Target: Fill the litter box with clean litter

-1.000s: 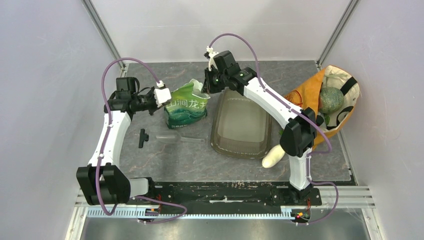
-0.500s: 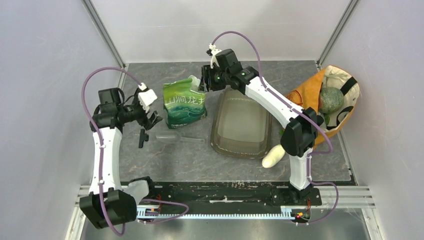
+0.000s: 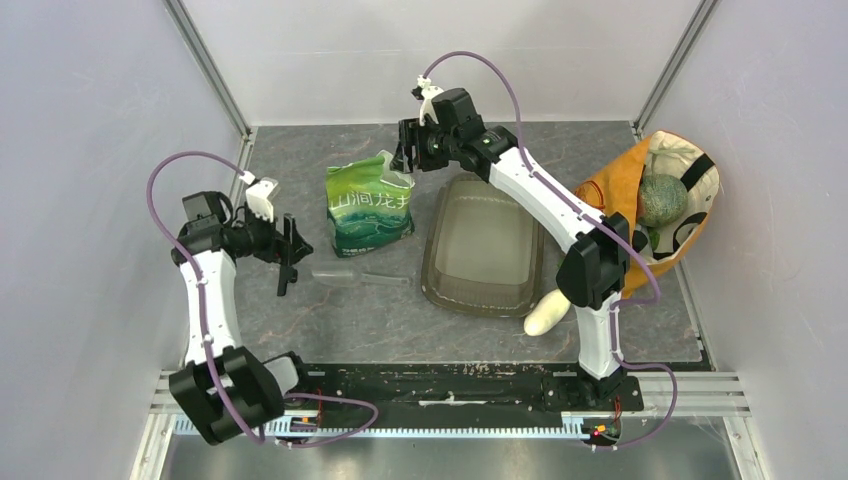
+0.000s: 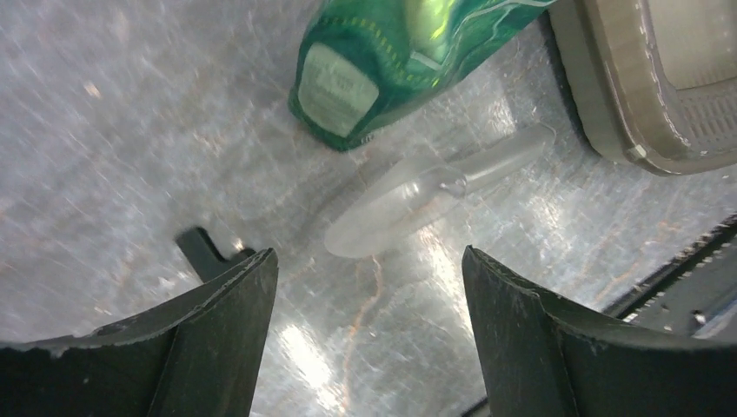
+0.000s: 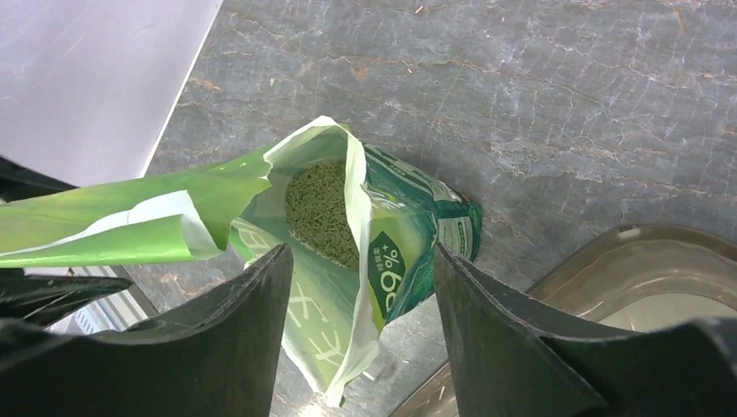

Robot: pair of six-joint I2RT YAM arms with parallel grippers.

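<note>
My left gripper is to grab the clear plastic scoop by its wide bowl end [image 3: 335, 275] [image 4: 391, 210] next. That leaves the handle free to hand over to my right gripper.
The litter box [image 3: 485, 245] is a smoky grey-brown tray mid-table; its rim [image 4: 643, 104] and corner [image 5: 608, 261] also show in the wrist views. Left of it stands the green bag [image 3: 370, 205], its top torn open. Inside lie small granules [image 5: 322, 213], the clean litter, tinted green by the bag. My right gripper [image 3: 405, 155] hovers open over the bag's mouth [image 5: 361, 252]; the bag's loose edge hangs between the fingers, unpinched. My left gripper [image 3: 292, 245] is open and holds nothing [image 4: 367, 256], above the table just short of a clear plastic scoop [image 4: 417, 191].
The clear scoop [image 3: 350, 277] lies in front of the bag, a small black part [image 3: 286, 275] to its left. A white oval vegetable [image 3: 548, 312] rests at the tray's near right corner. An orange-and-cream fabric bag [image 3: 610, 190] with a green melon [image 3: 662, 200] sits far right.
Both grippers have opened and let go of the green bag, which now stands alone. The left arm has drawn back to the left and nearer; the right gripper has risen slightly.
</note>
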